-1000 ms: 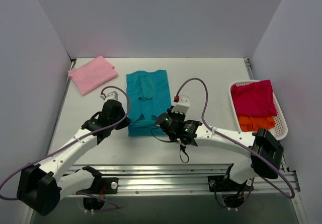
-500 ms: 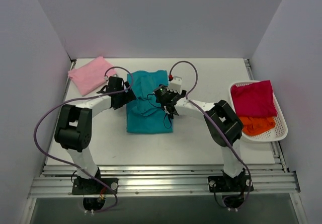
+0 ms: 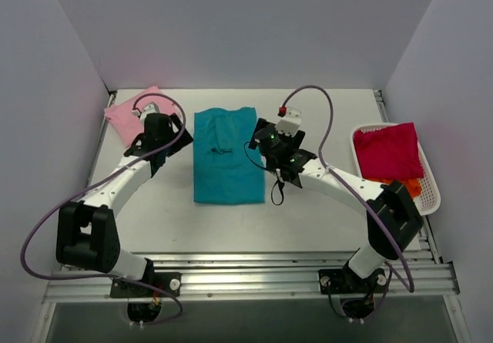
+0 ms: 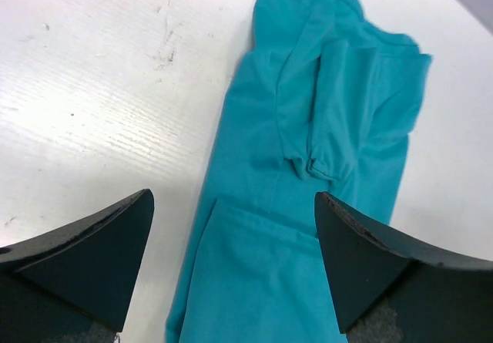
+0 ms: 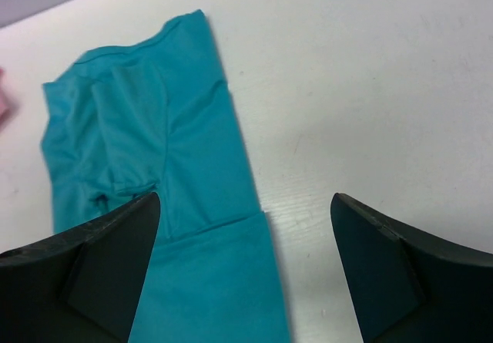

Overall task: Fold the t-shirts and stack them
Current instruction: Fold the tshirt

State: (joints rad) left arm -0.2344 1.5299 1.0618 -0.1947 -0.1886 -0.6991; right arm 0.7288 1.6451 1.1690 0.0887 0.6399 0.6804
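I should grab the teal t-shirt (image 3: 226,160) next with my right gripper, by its near corner on that gripper's side. Then I will fold the t-shirt's near end over its far part.
The teal t-shirt (image 3: 226,160) lies flat mid-table as a narrow rectangle, its near part folded up over the rest. In the left wrist view the fold edge crosses the teal t-shirt (image 4: 285,227) between the jaws. My left gripper (image 3: 169,142) hovers open and empty by its left edge, also seen as the left gripper (image 4: 231,274). Off the right edge my right gripper (image 3: 263,141) is open too, holding nothing, and the right gripper (image 5: 243,274) straddles the teal t-shirt's (image 5: 192,204) side edge. A light pink t-shirt (image 3: 123,116) lies far left, partly behind the left arm.
A white basket (image 3: 432,196) stands at the right edge with a magenta t-shirt (image 3: 387,150) on top of an orange one (image 3: 414,184). Grey walls close the table on three sides. A black cable loop (image 3: 276,191) dangles under the right wrist.
Both grippers were shut at the teal shirt's near hem, carried it away over the shirt, then opened. They now stand apart at the shirt's two sides, and the shirt is shorter.
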